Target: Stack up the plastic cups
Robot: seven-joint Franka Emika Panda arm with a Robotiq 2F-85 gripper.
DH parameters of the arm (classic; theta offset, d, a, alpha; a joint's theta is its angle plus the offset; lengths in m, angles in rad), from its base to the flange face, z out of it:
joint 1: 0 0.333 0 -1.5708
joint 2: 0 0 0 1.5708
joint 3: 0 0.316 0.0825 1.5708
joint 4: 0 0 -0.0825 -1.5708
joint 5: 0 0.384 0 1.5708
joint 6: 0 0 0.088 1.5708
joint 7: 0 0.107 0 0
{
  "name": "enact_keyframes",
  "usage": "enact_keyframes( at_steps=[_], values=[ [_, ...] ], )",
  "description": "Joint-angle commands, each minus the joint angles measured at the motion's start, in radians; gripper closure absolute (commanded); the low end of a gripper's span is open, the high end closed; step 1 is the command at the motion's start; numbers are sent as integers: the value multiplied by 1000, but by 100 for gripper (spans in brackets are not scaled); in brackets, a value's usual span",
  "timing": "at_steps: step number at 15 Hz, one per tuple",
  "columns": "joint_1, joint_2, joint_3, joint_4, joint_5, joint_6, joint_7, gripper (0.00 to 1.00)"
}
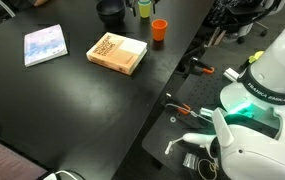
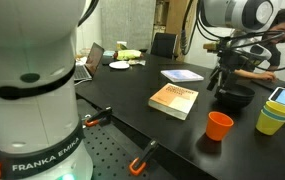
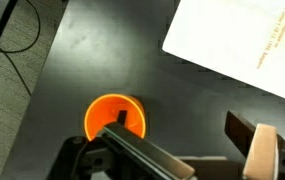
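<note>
My gripper should next grab the orange cup (image 2: 219, 125) by its rim, one fingertip inside, so it stays upright and its base is free to stack into the yellow cup.
An orange plastic cup (image 2: 219, 125) stands upright on the black table, also seen as the orange cup (image 1: 159, 30) in both exterior views. From above, in the wrist view, the orange cup (image 3: 112, 117) lies below my left finger, partly covered by it. My gripper (image 3: 182, 135) is open with only bare table between its fingers. In an exterior view the gripper (image 2: 220, 82) hangs well above the table. A stack of yellow cups (image 2: 272, 120) with a blue one between them stands at the right edge, apart from the orange one.
A tan book (image 2: 174, 100) lies near the orange cup, and its pale corner (image 3: 242, 40) fills the upper right of the wrist view. A dark round bowl (image 2: 237, 97) and a blue-white book (image 2: 182, 75) lie farther back. The robot base (image 1: 262, 90) stands beside the table.
</note>
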Motion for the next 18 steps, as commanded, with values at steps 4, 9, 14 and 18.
enact_keyframes(
  at_steps=[4, 9, 14, 18],
  values=[
    [-8, -116, 1, -189, -13, 99, 8, 0],
    [-19, -82, 4, -165, 3, 147, -3, 0],
    [-36, 17, -8, -83, 9, 161, 4, 0],
    [-60, 83, -8, -26, 29, 152, -10, 0]
  ],
)
